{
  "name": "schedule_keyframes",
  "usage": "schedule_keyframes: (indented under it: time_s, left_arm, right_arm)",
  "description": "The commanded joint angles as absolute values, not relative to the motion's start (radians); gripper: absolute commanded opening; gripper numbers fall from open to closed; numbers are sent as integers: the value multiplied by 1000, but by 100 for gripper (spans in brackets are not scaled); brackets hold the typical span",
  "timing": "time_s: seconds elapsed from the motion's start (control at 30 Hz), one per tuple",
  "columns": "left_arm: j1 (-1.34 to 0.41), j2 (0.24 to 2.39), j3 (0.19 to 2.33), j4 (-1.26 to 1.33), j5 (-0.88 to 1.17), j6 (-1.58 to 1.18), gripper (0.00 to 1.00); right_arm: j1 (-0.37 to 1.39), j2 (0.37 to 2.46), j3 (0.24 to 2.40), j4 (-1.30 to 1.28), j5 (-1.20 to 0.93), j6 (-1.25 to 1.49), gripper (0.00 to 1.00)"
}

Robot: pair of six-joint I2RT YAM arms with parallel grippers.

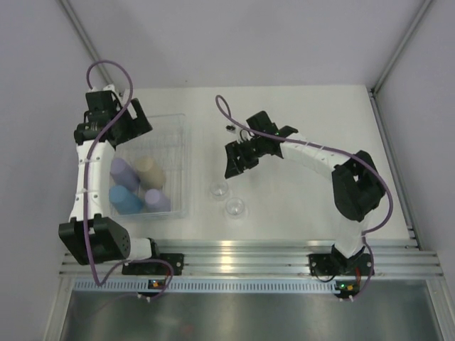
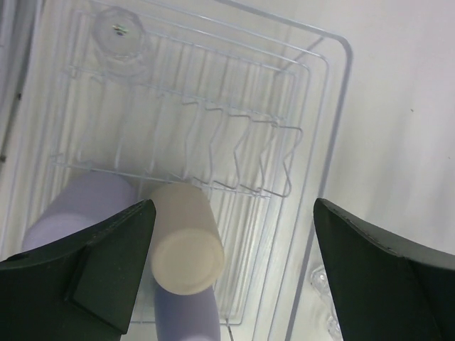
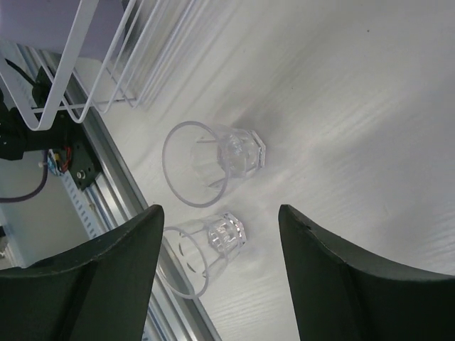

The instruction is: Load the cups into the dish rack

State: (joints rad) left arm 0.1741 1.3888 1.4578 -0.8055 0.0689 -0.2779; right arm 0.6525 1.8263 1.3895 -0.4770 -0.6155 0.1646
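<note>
The clear cup nearer the rack is next. My right gripper should pick it up by its rim, which leaves the cup's base free for my left gripper.
The clear dish rack lies at the left. Two lavender cups, a beige cup and a blue cup stand upside down in its near half. My left gripper hangs open and empty over the rack's far half. In its wrist view a clear cup sits in the rack's far corner, beyond the beige cup. Two clear cups stand on the table right of the rack. My right gripper is open above them, holding nothing.
The table's aluminium front rail runs in front of the two clear cups and shows at the left of the right wrist view. The rack's wire dividers stand up in its middle. Grey walls close in the table on the left and right.
</note>
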Motion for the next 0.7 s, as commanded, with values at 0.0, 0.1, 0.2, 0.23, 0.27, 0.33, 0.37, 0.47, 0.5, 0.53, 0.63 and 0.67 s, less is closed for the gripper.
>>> schedule_keyframes:
  time_s: [0.0, 0.1, 0.2, 0.23, 0.27, 0.33, 0.37, 0.47, 0.5, 0.53, 0.63, 0.67]
  left_arm:
    - [153, 1306, 1372, -742, 178, -282, 98]
    - [152, 1246, 1301, -738, 192, -272, 98]
    - [152, 1192, 1266, -736, 199, -270, 98]
    - [152, 1183, 1249, -735, 201, -268, 98]
    - [152, 1175, 1243, -735, 202, -261, 98]
    - [150, 1152, 1227, -738, 202, -255, 98]
    - [152, 1147, 1224, -738, 201, -250, 98]
    - [150, 1138, 1216, -736, 218, -256, 98]
    - [152, 1135, 1215, -738, 222, -258, 98]
    - [152, 1138, 1215, -736, 230, -259, 98]
    - [152, 1138, 1209, -736, 229, -264, 98]
    - [152, 1140, 1207, -736, 230, -264, 98]
  right_arm:
    - [707, 1865, 1465, -529, -568, 112, 66]
    - [735, 1905, 1502, -552, -549, 97, 66]
    - [749, 1943, 1532, -563, -528, 91, 66]
    - [752, 1953, 1542, -564, -519, 87, 66]
    - [753, 1974, 1563, -572, -502, 83, 66]
    - [759, 1999, 1591, -598, -482, 69, 64]
    - [759, 2020, 1617, -607, -471, 64, 62]
    - [769, 2055, 1649, -637, -457, 52, 48]
    - [775, 2062, 1654, -643, -454, 48, 44]
    - [778, 2065, 1657, -656, -448, 40, 42]
    - [792, 2079, 1654, -675, -431, 28, 39]
    - [795, 2079, 1646, -686, -425, 26, 37]
